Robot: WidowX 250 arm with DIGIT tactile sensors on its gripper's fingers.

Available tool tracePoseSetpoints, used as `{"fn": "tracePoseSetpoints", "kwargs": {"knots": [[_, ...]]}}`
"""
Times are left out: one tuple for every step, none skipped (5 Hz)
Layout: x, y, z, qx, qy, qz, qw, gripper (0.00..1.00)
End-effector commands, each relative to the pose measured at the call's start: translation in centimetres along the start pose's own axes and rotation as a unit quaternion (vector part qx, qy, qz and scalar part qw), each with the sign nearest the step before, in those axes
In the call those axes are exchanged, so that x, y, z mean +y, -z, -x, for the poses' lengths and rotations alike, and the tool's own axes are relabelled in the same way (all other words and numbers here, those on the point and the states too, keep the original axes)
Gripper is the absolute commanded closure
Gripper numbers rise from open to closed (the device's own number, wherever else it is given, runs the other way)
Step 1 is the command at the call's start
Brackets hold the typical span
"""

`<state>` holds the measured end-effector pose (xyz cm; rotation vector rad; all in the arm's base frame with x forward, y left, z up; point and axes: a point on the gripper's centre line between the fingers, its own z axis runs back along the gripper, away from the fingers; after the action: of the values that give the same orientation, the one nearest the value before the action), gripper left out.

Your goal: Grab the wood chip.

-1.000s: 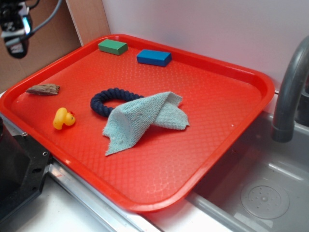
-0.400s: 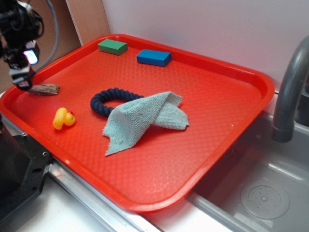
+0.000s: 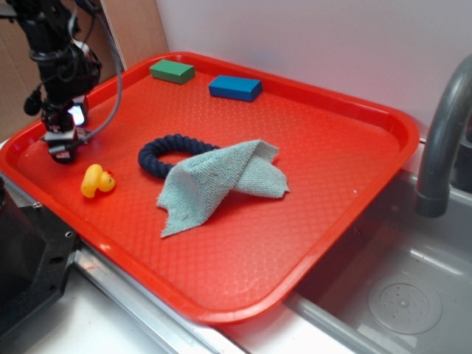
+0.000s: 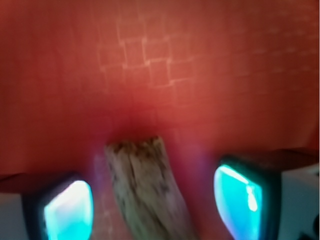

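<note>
The fingers stand beside the wood chip point(image 4: 145, 190) in the wrist view, low over the red tray point(image 4: 150, 95). My gripper should close on the chip, as closing now would hold it.
The wood chip point(image 4: 145, 190), a rough brown-grey sliver, lies on the red tray between my two fingertips in the wrist view. My gripper point(image 4: 152, 205) is open around it, with a gap on each side; the glowing cyan pads point(image 4: 70, 210) flank it without touching. In the exterior view my gripper point(image 3: 63, 144) is down at the tray's left side and hides the chip.
A yellow rubber duck point(image 3: 96, 181) sits just right of and in front of the gripper. A dark blue rope ring point(image 3: 171, 153) and a grey-green cloth point(image 3: 221, 181) lie mid-tray. Green block point(image 3: 172, 71) and blue block point(image 3: 234, 88) sit at the back. The tray rim point(image 3: 18, 144) is close left. A sink faucet point(image 3: 442, 140) stands right.
My gripper has come down from the upper left onto the tray and now straddles the wood chip, covering it in the exterior view.
</note>
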<state>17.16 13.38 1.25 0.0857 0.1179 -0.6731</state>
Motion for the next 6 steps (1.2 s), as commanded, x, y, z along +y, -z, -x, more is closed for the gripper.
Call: {"fn": "tracePoseSetpoints", "kwargs": {"knots": [[-0.7, 0.6, -0.2, 0.046, -0.026, -0.011, 0.999, 1.00], [-0.7, 0.0, 0.3, 0.039, -0.035, -0.010, 0.999, 1.00], [-0.9, -1.0, 1.0, 0.014, -0.065, -0.014, 0.998, 1.00], [-1.6, -2.8, 0.6, 0.009, -0.088, -0.019, 0.996, 1.00], [-3.5, -7.8, -2.2, 0.017, -0.152, -0.050, 0.987, 1.00], [-4.9, -13.0, -4.3, -0.015, -0.262, -0.042, 0.964, 1.00]]}}
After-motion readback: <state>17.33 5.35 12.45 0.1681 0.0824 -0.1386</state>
